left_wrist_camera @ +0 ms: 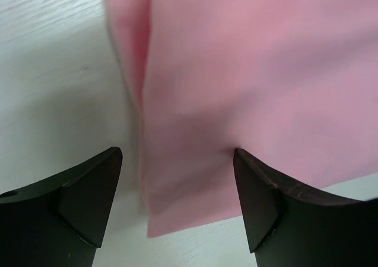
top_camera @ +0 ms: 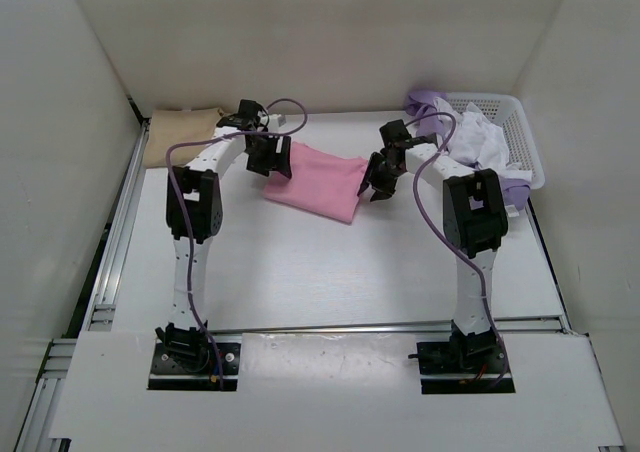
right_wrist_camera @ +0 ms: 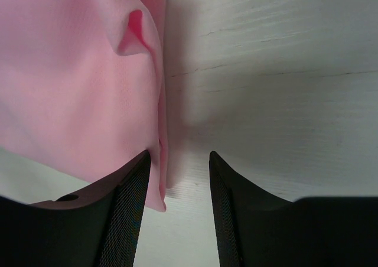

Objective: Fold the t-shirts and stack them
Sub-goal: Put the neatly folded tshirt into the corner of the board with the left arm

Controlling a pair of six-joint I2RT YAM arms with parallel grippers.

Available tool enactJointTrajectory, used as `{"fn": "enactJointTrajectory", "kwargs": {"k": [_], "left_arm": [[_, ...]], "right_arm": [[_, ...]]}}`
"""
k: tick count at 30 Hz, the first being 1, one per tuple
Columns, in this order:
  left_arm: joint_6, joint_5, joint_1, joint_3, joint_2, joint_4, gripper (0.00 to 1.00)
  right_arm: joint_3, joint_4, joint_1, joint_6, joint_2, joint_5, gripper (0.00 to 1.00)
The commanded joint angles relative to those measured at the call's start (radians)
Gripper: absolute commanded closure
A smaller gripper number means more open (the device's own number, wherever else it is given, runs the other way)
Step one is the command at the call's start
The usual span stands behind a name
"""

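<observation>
My fingers are above the t-shirt's pink corner in the left wrist view, so my left gripper should move about 5 cm to the right and lower about 2 cm next, and only then close on that corner.
The pink t-shirt (top_camera: 318,180) lies folded into a rough rectangle at the middle back of the table. My left gripper (top_camera: 269,158) hovers open over its left edge; the left wrist view shows a pink corner (left_wrist_camera: 236,90) between the spread jaws (left_wrist_camera: 177,178). My right gripper (top_camera: 380,177) is open at the shirt's right edge; the right wrist view shows the folded pink edge (right_wrist_camera: 77,90) beside the left finger. The tan-beige t-shirt (top_camera: 182,132) lies folded at the back left. The white t-shirt (top_camera: 482,140) and the lavender t-shirt (top_camera: 430,105) lie in the basket.
A white plastic mesh basket (top_camera: 528,142) stands at the back right. White walls enclose the table on three sides. A metal rail (top_camera: 110,262) runs along the left edge. Bare table (top_camera: 330,272) lies between the arms.
</observation>
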Motion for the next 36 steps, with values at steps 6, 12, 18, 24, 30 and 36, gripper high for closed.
{"fn": "enactJointTrajectory", "kwargs": {"k": [6,12,18,24,30,36], "left_arm": [[0.001,0.133,-0.005,-0.009,0.051,-0.001,0.13],[0.001,0.257,-0.005,0.018,0.166,-0.065,0.31],[0.001,0.596,0.005,0.038,0.224,-0.097,0.90],[0.001,0.434,0.097,0.028,0.093,-0.097,0.90],[0.001,-0.095,0.098,0.072,-0.048,-0.119,0.90],[0.001,-0.706,0.061,0.072,-0.058,-0.018,0.90]], "right_arm": [[-0.005,0.020,0.003,0.027,-0.012,-0.027,0.51],[-0.014,0.020,0.012,0.036,-0.032,-0.027,0.51],[-0.057,0.010,0.012,0.027,-0.147,0.045,0.51],[-0.184,-0.017,-0.018,0.008,-0.349,0.163,0.51],[-0.273,-0.051,-0.018,-0.041,-0.524,0.280,0.51],[-0.296,-0.100,-0.028,-0.076,-0.589,0.328,0.51]]}}
